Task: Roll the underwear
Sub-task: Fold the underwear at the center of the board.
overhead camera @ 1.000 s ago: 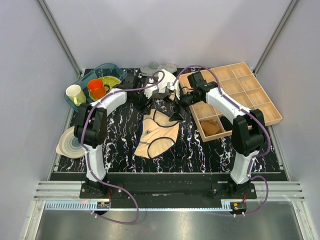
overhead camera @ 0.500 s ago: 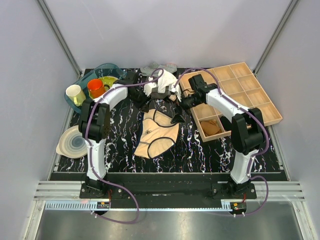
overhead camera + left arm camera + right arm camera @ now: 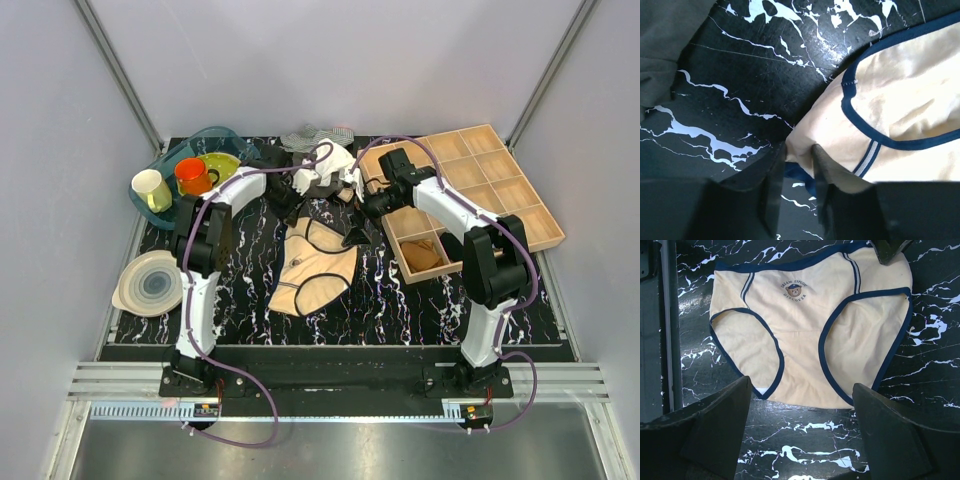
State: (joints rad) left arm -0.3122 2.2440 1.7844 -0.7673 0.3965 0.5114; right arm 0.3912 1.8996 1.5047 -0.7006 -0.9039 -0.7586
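I will next grab the underwear's dark leg edging (image 3: 311, 221) (image 3: 909, 293) with my right gripper at the seam on the left gripper's side. I will then fold that side of the underwear inward for rolling.
The underwear (image 3: 315, 265) lies flat on the black marble table, pale beige with dark edging. It fills the right wrist view (image 3: 810, 325), with a small bear print near the waistband. My left gripper (image 3: 288, 207) is at its far left corner. In the left wrist view the fingers (image 3: 822, 167) are shut on that corner of the underwear (image 3: 895, 105). My right gripper (image 3: 355, 233) hovers at the underwear's far right edge. It is wide open and empty (image 3: 802, 440), with bare marble between its fingers.
A white cloth (image 3: 330, 165) and a grey cloth (image 3: 305, 135) lie at the back. A wooden compartment tray (image 3: 500, 165) at the right holds an orange-brown bundle (image 3: 422, 255). A blue bin (image 3: 165, 165) with cups and a plate (image 3: 147, 283) are at the left.
My left arm's elbow has swung right and towards the back while its gripper stays at the underwear's far corner. The right arm has hardly moved.
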